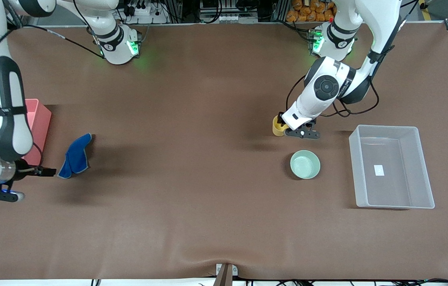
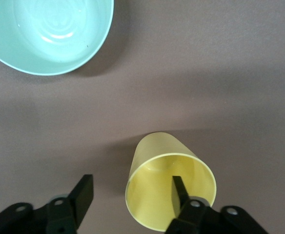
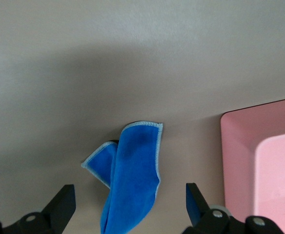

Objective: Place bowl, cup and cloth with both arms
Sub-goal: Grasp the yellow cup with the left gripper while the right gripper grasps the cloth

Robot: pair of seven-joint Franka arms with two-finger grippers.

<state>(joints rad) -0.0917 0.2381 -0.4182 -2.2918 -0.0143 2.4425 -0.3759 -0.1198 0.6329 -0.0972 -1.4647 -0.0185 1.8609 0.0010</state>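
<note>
The cloth is bunched up at the middle fold (image 1: 75, 155) (image 3: 132, 190), while its hemmed end is spread out flat. So my right gripper should grab the cloth there next.
The yellow cup (image 1: 277, 126) stands upright on the brown table. My left gripper (image 1: 288, 129) is open at the cup; in the left wrist view (image 2: 132, 184) one finger is inside the cup (image 2: 157, 156) and the other outside, with the cup's wall between them. The mint green bowl (image 1: 305, 164) sits nearer to the front camera than the cup, empty, and it also shows in the left wrist view (image 2: 45, 34). The blue cloth (image 1: 76, 157) lies crumpled toward the right arm's end. My right gripper (image 1: 47, 172) is open beside the cloth (image 3: 135, 175), its fingers (image 3: 64, 202) on either side of it.
A clear plastic bin (image 1: 354, 171) stands empty beside the bowl, toward the left arm's end. A pink bin (image 1: 39, 119) stands beside the cloth at the right arm's end, and it also shows in the right wrist view (image 3: 240, 161).
</note>
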